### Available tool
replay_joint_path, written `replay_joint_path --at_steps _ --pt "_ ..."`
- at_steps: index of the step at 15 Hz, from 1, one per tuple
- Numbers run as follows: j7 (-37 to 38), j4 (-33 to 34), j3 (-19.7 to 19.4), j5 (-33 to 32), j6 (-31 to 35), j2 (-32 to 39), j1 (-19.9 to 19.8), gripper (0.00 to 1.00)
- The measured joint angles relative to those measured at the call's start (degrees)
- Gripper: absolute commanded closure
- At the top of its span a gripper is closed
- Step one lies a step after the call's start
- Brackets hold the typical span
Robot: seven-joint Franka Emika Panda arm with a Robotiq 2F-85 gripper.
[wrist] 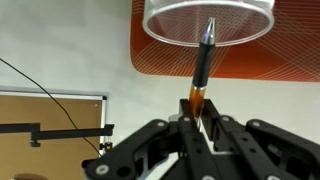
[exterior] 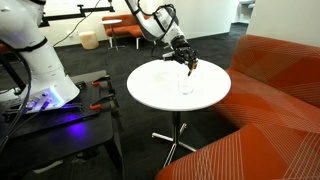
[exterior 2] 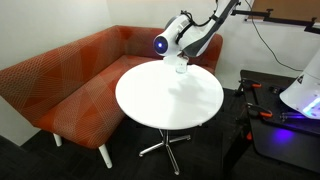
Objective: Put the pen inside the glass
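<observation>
My gripper is ready to release the pen now. The pen's tip is within the rim of the clear glass, so the pen would come to rest in the glass.
In the wrist view my gripper (wrist: 200, 116) is shut on the orange-brown end of the pen (wrist: 203, 65). The pen's silver tip points at the open mouth of the clear glass (wrist: 208, 20) and lies within the rim's outline. In both exterior views the gripper (exterior: 188, 60) (exterior 2: 183, 60) hangs just above the glass (exterior: 186, 86) (exterior 2: 181, 69). The glass stands upright on the white round table (exterior: 155, 90) (exterior 2: 165, 105), toward the sofa side. The pen (exterior: 191, 68) hangs down from the fingers.
An orange sofa (exterior: 275, 95) (exterior 2: 60, 80) curves around the table. The white robot base (exterior: 40, 60) stands on a black cart (exterior: 60, 125) beside the table. The table has a single metal leg (exterior: 176, 130).
</observation>
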Motion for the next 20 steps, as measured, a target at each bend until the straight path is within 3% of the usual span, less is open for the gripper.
replay_joint_path --at_steps 1,3,9,11,20 --pt "0.0 0.2 0.1 0.0 0.0 0.3 0.0 0.59" --pt "0.0 0.6 0.5 0.0 0.0 0.7 0.0 0.51" --pt "0.0 1.0 1.1 0.1 -0.3 0.4 0.6 0.05" --pt "0.1 0.9 1.1 0.2 -1.0 -0.8 1.0 0.00" --pt "1.1 -4.5 2.9 4.8 -6.5 -14.7 2.5 0.00"
